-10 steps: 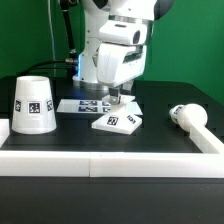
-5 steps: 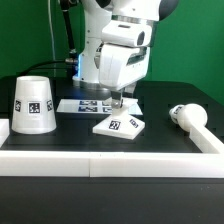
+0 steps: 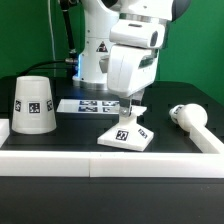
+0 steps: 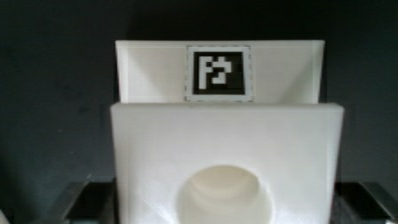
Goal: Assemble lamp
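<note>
The lamp base is still short of the white frame's corner by the bulb in the exterior view, so my gripper needs to keep holding the lamp base and move it about 10 cm across, toward that corner (image 3: 196,150), before letting go.
The white lamp base (image 3: 125,135) lies on the black table near the front wall, its tags facing the camera. My gripper (image 3: 129,106) stands straight over its rear part, shut on it. In the wrist view the base (image 4: 222,120) fills the picture, with one tag on its far face and its round socket hole close to my gripper (image 4: 224,206); dark fingers (image 4: 84,201) flank its sides. The tapered shade (image 3: 33,103) stands at the exterior view's left. The bulb (image 3: 188,116) lies on its side at the exterior view's right.
The marker board (image 3: 88,105) lies flat behind the base. A white wall (image 3: 100,162) runs along the table's front and up the exterior view's right side (image 3: 210,140). The robot pedestal (image 3: 98,60) stands at the back.
My gripper has moved toward the front wall and slightly to the exterior view's right, taking the lamp base with it. The shade and the bulb have not moved.
</note>
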Controlling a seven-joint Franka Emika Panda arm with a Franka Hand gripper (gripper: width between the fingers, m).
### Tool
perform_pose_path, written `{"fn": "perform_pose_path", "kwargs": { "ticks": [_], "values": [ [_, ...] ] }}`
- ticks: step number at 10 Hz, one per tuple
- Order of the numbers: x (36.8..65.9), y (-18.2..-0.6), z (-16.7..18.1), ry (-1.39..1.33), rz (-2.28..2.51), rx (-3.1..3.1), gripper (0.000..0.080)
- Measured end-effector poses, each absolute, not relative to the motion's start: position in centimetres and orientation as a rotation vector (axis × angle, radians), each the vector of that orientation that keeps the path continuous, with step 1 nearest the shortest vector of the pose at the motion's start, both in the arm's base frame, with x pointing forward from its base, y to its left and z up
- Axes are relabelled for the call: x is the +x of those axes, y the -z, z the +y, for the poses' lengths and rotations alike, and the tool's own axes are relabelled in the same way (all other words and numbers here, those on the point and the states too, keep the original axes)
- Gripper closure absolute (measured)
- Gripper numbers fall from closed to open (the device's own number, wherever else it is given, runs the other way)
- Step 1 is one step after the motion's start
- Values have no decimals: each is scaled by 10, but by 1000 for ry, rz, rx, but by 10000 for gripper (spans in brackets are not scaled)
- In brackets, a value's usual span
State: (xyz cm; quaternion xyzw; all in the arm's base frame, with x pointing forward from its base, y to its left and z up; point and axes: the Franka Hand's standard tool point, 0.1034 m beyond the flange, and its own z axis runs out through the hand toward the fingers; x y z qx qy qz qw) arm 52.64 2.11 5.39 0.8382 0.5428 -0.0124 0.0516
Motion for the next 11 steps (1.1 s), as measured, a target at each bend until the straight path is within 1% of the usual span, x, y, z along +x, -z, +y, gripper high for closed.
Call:
{"fn": "perform_pose_path", "kwargs": {
  "ticks": [4,6,8,11],
  "values": [
    [527,-55,23,13,1315,2743,263],
    [536,-55,39,2,978,2892,262],
    [548,-55,53,-34,747,2975,262],
    [547,-55,56,-43,472,3051,262]
  ]
}}
